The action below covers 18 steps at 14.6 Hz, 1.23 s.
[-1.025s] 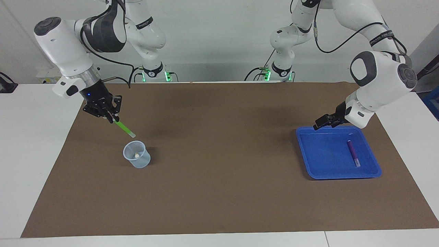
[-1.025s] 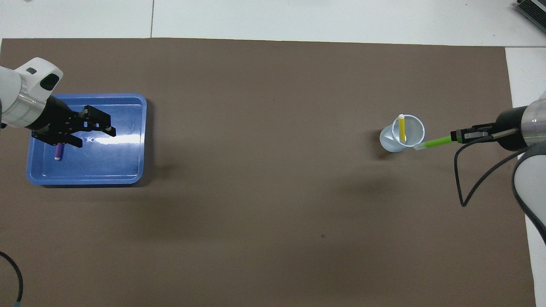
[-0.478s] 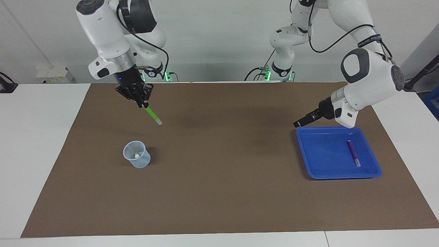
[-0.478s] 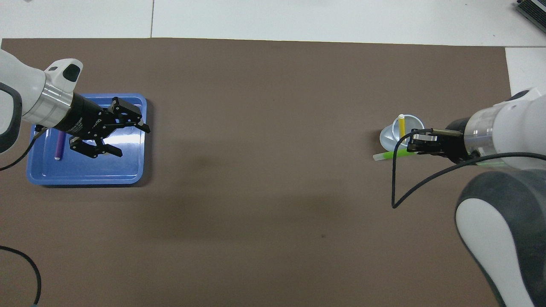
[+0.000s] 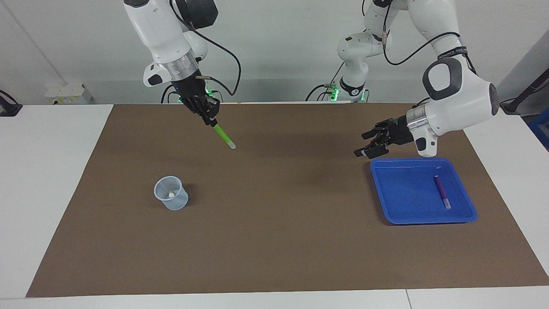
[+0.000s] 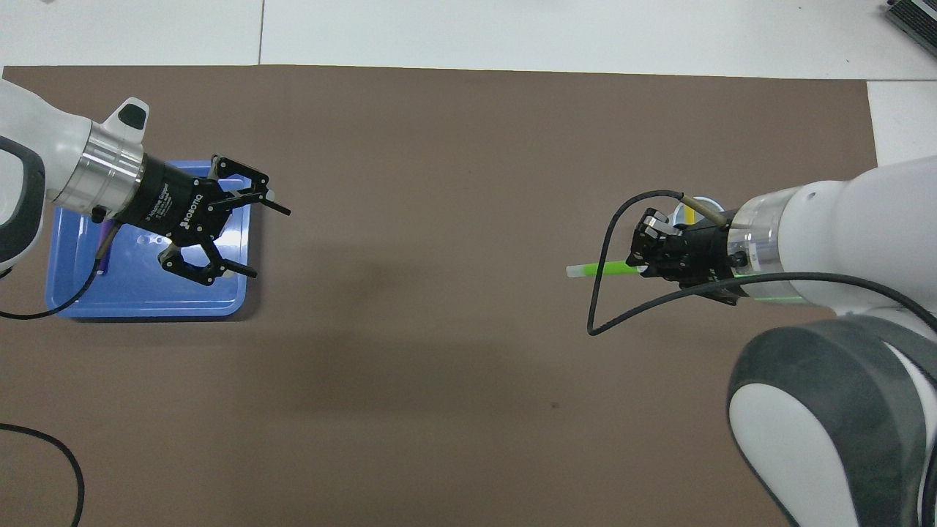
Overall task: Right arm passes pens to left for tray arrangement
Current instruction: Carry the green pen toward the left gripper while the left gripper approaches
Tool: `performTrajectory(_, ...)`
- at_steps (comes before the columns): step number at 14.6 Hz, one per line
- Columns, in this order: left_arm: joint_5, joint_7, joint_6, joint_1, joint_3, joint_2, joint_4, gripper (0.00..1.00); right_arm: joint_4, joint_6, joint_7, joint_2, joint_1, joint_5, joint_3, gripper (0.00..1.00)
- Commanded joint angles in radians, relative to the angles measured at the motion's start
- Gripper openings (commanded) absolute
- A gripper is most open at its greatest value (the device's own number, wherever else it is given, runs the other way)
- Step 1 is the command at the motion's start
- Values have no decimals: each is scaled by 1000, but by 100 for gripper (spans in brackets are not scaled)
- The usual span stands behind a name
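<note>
I will next grab the green pen with my left gripper near its loose whitish end (image 6: 591,271), because the fingers of my right gripper crowd the pen's other end.
My right gripper (image 5: 212,121) is shut on the green pen (image 5: 224,136), which slants down and out from its fingertips, up in the air over the brown mat nearer the robots than the cup. From overhead, the green pen (image 6: 604,269) points toward the left arm's end. My left gripper (image 5: 361,144) hangs open and holds nothing, over the edge of the blue tray (image 5: 422,221) that faces the cup. The purple pen (image 5: 441,192) lies in the tray. In the cup (image 5: 171,199) the whitish end of the yellow pen (image 5: 171,195) shows, and from overhead a bit of its yellow body.
A brown mat (image 5: 274,240) covers most of the white table. Overhead, my right gripper (image 6: 643,260) covers most of the cup (image 6: 703,203). A black cable (image 6: 44,454) hangs in the air from the left arm.
My right gripper has lifted the green pen away from the cup and carried it toward the table's middle. My left gripper has swung off the tray's middle to its edge, staying open.
</note>
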Motion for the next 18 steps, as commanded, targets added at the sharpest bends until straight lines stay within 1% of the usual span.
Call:
performTrajectory(1,-38,-120,-5,-14,-25,-16,-5,93,14,67,211,18,37,72,23,0)
performTrajectory(2,-41,-146,1,-16,-34,-16,-2,93,14,104,297,26,54,81,23,0)
performTrajectory(4,-53,-168,36,-18,-45,-17,-5,92,14,156,393,40,100,89,23,0)
performTrajectory(6,-64,-170,59,-37,-48,-22,-6,90,14,185,442,41,113,90,23,0)
performTrajectory(7,-91,-185,77,-42,-46,-22,-6,89,14,205,458,50,128,90,24,0)
performTrajectory(9,-143,-243,114,-56,-48,-22,-6,89,14,242,516,57,159,99,23,0)
performTrajectory(10,-148,-269,131,-80,-49,-22,-6,89,15,259,549,63,168,105,23,0)
performTrajectory(12,-154,-318,182,-123,-52,-22,-2,87,18,257,591,66,183,107,24,0)
performTrajectory(15,-187,-490,290,-186,-65,-22,9,88,18,263,692,67,213,107,23,0)
performTrajectory(17,-187,-501,343,-223,-77,-23,5,88,18,265,726,75,214,109,24,0)
performTrajectory(18,-185,-498,344,-232,-77,-25,2,88,18,264,732,75,214,109,24,0)
